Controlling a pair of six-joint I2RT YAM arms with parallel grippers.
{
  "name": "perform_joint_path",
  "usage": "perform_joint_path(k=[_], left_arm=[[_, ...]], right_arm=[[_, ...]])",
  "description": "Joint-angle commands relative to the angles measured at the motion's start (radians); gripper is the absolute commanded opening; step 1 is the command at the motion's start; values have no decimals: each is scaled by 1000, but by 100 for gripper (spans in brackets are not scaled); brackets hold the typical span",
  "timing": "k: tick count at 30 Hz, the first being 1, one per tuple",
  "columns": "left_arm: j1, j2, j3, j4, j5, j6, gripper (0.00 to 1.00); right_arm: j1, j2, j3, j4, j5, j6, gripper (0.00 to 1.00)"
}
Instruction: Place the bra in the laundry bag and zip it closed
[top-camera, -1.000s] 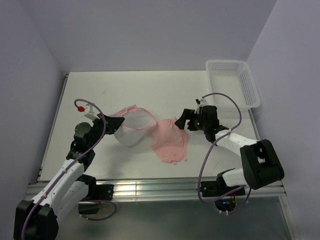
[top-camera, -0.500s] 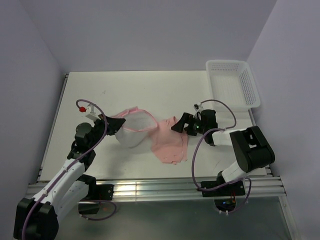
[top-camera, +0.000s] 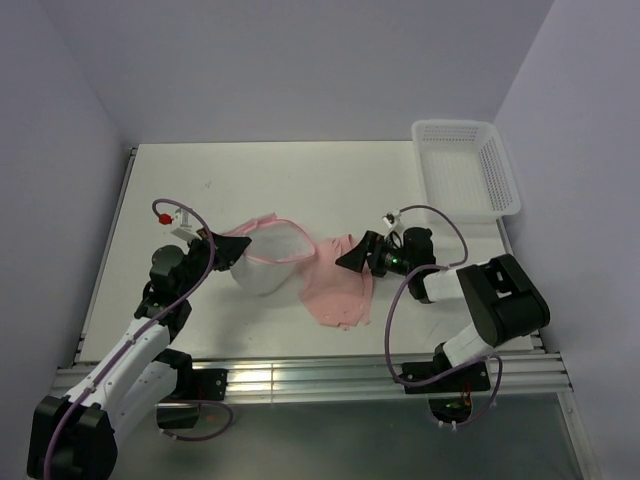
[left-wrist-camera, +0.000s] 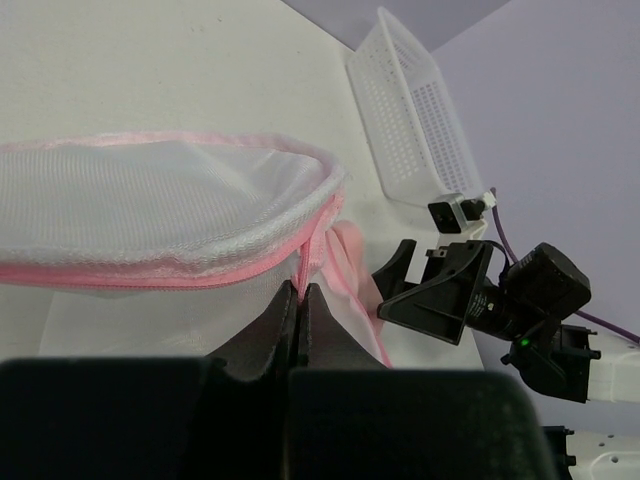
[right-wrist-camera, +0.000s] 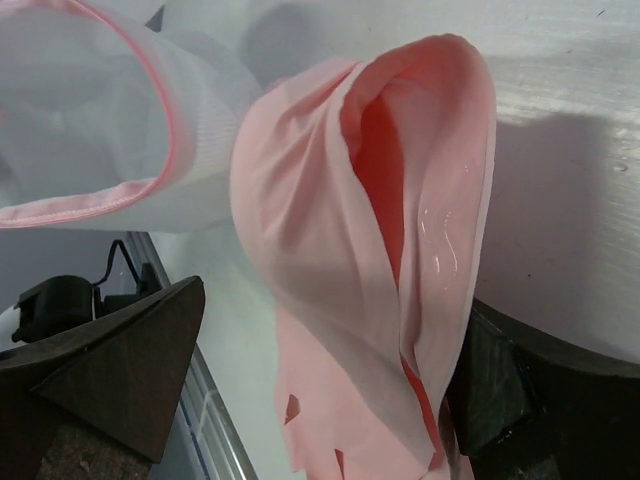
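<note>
The rest of the bra needs to stay free to go into the laundry bag. My right gripper will next grab the bra's folded cup (right-wrist-camera: 340, 250) at the cup's edge (right-wrist-camera: 410, 335) away from the laundry bag.
The laundry bag (top-camera: 265, 262), a translucent mesh pouch with a pink rim, lies open left of the table's centre. My left gripper (top-camera: 220, 252) is shut on its rim at the left side; the left wrist view shows the jaws (left-wrist-camera: 300, 292) pinching the pink zipper edge of the bag (left-wrist-camera: 150, 200). The light-pink bra (top-camera: 340, 285) lies flat just right of the bag, touching it. My right gripper (top-camera: 357, 256) is open, low at the bra's upper right edge. In the right wrist view its fingers (right-wrist-camera: 110, 370) stand on either side of the bra's folded cup (right-wrist-camera: 340, 250).
A white lattice basket (top-camera: 465, 165) stands at the back right corner and also shows in the left wrist view (left-wrist-camera: 410, 120). The table's metal front rail (top-camera: 300, 375) runs along the near edge. Lilac walls close in the left, back and right.
My right gripper has moved left and down onto the bra's upper right edge, and its arm has folded lower. The left gripper and the bag have hardly moved.
</note>
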Motion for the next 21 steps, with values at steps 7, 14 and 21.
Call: perform_joint_path(k=[7, 14, 21], left_arm=[[-5, -21, -10, 35, -17, 18, 0], [-5, -38, -24, 22, -30, 25, 0], [-5, -50, -36, 53, -14, 22, 0]], right_arm=[[103, 116, 81, -25, 79, -39, 92], [114, 92, 88, -30, 112, -26, 21], [114, -253, 49, -208, 279, -71, 0]])
